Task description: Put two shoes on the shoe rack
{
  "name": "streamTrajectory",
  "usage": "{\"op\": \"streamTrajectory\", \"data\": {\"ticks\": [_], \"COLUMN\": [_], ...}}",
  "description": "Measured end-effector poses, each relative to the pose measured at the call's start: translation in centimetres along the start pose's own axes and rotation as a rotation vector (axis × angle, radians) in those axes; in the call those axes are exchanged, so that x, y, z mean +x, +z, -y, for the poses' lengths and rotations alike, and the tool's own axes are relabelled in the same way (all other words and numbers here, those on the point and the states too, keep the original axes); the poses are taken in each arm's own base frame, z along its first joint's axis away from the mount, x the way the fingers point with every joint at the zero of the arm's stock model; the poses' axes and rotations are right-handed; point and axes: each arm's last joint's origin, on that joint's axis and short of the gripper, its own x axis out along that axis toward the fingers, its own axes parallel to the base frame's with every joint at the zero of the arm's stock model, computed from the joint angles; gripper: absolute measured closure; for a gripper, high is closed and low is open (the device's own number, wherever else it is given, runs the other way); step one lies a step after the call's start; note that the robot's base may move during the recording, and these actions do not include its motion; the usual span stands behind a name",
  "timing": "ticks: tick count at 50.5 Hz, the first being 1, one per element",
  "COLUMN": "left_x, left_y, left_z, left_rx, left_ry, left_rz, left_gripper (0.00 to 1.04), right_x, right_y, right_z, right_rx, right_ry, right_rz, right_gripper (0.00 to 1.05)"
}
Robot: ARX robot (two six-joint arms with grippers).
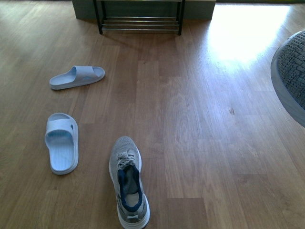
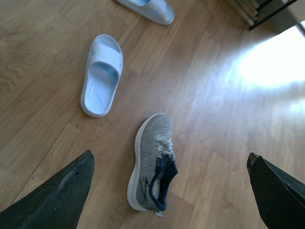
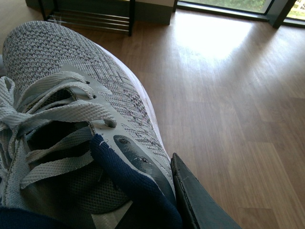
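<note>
My left gripper grabs the grey sneaker's collar (image 1: pixel 128 191) next, to set that sneaker on the shoe rack (image 1: pixel 140 21).
One grey sneaker (image 1: pixel 127 186) lies on the wood floor, toe toward the shoe rack (image 1: pixel 140 21) at the far wall. My left gripper (image 2: pixel 170 156) hangs open above this sneaker (image 2: pixel 153 164), its dark fingers wide on either side and touching nothing. My right gripper (image 3: pixel 162 171) is shut on the collar of a second grey sneaker (image 3: pixel 71 119), with one dark finger (image 3: pixel 195 200) pressed against the shoe's outer side. That lifted sneaker (image 1: pixel 291 76) shows at the right edge of the front view. The rack (image 3: pixel 90 19) stands ahead of it.
Two pale blue slides lie left of the floor sneaker: one (image 1: pixel 62 143) beside it, one (image 1: pixel 77 76) farther on toward the rack. Bright sunlight falls on the floor (image 1: pixel 243 33) right of the rack. A window frame (image 3: pixel 276 12) stands beyond.
</note>
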Motion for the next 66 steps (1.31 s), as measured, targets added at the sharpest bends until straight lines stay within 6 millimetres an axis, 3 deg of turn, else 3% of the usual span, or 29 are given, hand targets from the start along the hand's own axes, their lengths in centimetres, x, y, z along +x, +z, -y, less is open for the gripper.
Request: {"op": "streamTrajectory", "data": {"ticks": [14,29,39,49,56,66], "left_x": [5.7,10.6,15.3,19.9,21.8,24.3], "left_y": [-2.2,-2.6,-3.5,-6.3,-8.1,-10.0], "left_z": [0.0,0.6,2.0,3.1,4.0,3.0], "left_rx": [0.063,0.142,0.214,0.288,0.328,0.352], "left_ry": [0.145,0.177,0.147,0.134,0.125,0.159], "left_rz": [-0.272,-0.399,-0.466,-0.565,-0.6,-0.608], "left_gripper": [0.09,0.09,0.09,0.09,0.09,0.09], "right_x": [0.0,0.0,0.0,0.0,0.0,0.0], "right_y": [0.0,0.0,0.0,0.0,0.0,0.0], "right_z": [0.0,0.0,0.0,0.0,0.0,0.0], "right_rx": [0.0,0.0,0.0,0.0,0.0,0.0], "right_ry": [0.0,0.0,0.0,0.0,0.0,0.0], "right_rz": [0.0,0.0,0.0,0.0,0.0,0.0], "right_gripper": [1.03,1.03,1.03,1.03,1.03,1.03]}}
